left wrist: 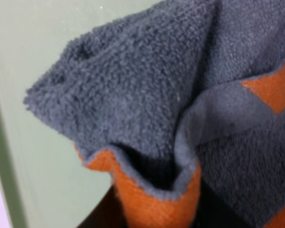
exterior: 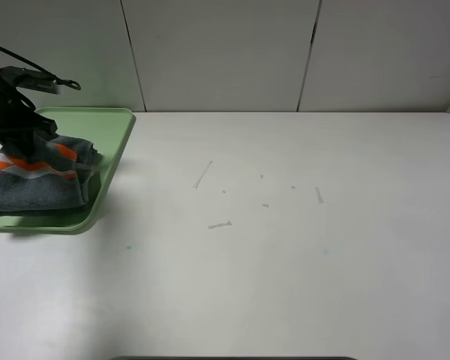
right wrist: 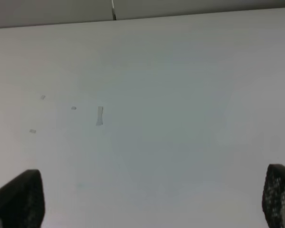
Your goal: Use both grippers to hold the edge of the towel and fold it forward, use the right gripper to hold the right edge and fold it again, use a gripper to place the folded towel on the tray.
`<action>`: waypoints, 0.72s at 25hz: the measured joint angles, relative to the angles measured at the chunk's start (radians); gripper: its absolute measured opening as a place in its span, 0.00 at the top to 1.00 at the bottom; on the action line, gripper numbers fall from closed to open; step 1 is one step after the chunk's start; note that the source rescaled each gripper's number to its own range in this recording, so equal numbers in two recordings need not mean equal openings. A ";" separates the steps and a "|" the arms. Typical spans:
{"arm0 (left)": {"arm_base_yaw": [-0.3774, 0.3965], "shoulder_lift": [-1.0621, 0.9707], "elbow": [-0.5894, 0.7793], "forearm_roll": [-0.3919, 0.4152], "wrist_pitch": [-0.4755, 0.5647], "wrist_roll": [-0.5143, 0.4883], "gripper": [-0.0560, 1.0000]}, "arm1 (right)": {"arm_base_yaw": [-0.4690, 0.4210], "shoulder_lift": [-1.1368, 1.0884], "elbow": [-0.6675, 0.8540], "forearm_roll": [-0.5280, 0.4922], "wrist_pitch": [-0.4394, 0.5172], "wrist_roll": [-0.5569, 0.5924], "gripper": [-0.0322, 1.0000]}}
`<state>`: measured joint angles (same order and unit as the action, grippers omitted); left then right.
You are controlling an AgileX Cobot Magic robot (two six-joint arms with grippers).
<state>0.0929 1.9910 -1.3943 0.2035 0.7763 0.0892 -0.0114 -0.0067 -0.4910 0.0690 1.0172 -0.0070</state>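
Note:
The folded towel point(exterior: 37, 187) rests on the green tray point(exterior: 114, 127) inside the tray's rim and would stay there, so it is time to open my left gripper.
The folded dark grey towel point(exterior: 37, 187) with orange and white stripes lies on the pale green tray point(exterior: 114, 127) at the far left of the table. My left gripper point(exterior: 19, 146) is down at the towel's back edge, and the cloth bunches up into it, so it looks shut on the towel. The left wrist view is filled by bunched towel point(left wrist: 147, 95) over the tray floor point(left wrist: 38, 42), with the dark jaw tips showing at the bottom edge. My right gripper point(right wrist: 147, 199) is open and empty above bare table, and it is out of the exterior view.
The white table point(exterior: 285, 262) carries a few small tape marks point(exterior: 219, 224) near its middle. A white panelled wall point(exterior: 225, 52) stands along the back. The tray's front edge lies close to the left border of the exterior view.

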 joint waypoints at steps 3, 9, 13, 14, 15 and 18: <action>0.000 0.000 0.000 0.000 -0.002 0.000 0.79 | 0.000 0.000 0.000 0.000 0.000 0.000 0.00; 0.000 0.000 0.000 0.001 -0.001 0.042 0.27 | 0.000 0.000 0.000 0.000 0.000 0.000 0.00; 0.000 0.000 0.000 0.001 0.003 0.045 0.04 | 0.000 0.000 0.000 0.000 0.000 0.000 0.00; 0.000 0.000 0.000 0.001 0.003 0.045 0.02 | 0.000 0.000 0.000 0.000 0.000 0.000 0.00; 0.000 0.000 0.000 0.001 0.006 0.045 0.02 | 0.000 0.000 0.000 0.000 0.000 0.000 0.00; 0.000 0.000 0.000 0.001 0.011 0.046 0.00 | 0.000 0.000 0.000 0.000 0.000 0.000 0.00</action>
<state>0.0929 1.9910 -1.3943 0.2048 0.7876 0.1348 -0.0114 -0.0067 -0.4910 0.0690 1.0172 -0.0070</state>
